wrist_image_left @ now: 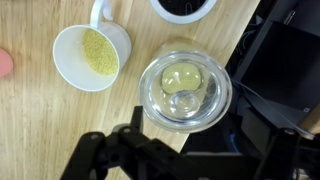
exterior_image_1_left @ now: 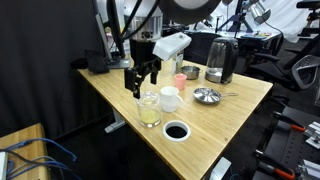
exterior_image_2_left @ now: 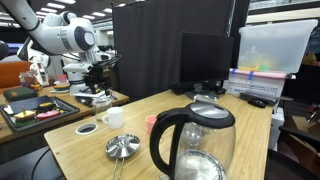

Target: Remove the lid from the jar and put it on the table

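The jar's lid has to come off and go onto the table. I should grab the round glass lid [wrist_image_left: 183,92] from above by its small knob, which leaves the lid's rim free.
The clear glass jar [exterior_image_1_left: 150,111] stands on the light wooden table [exterior_image_1_left: 230,110], with yellowish stuff at its bottom. It also shows in the other exterior view [exterior_image_2_left: 103,102]. In the wrist view the jar [wrist_image_left: 150,108] fills the centre, and the round glass lid [wrist_image_left: 183,92] with a small knob sits on top of it. My gripper [exterior_image_1_left: 143,82] hangs just above the jar with its fingers apart, holding nothing. It also shows from the far side [exterior_image_2_left: 98,84]. In the wrist view the dark fingers of my gripper [wrist_image_left: 185,142] sit to either side of the jar's near rim.
A white cup [exterior_image_1_left: 170,98] [wrist_image_left: 88,55] with yellow grains stands right beside the jar. A pink cup [exterior_image_1_left: 180,78], a silver metal dish [exterior_image_1_left: 207,96] and a glass kettle [exterior_image_1_left: 220,60] stand further along. The black grommet hole [exterior_image_1_left: 177,131] is near the table edge.
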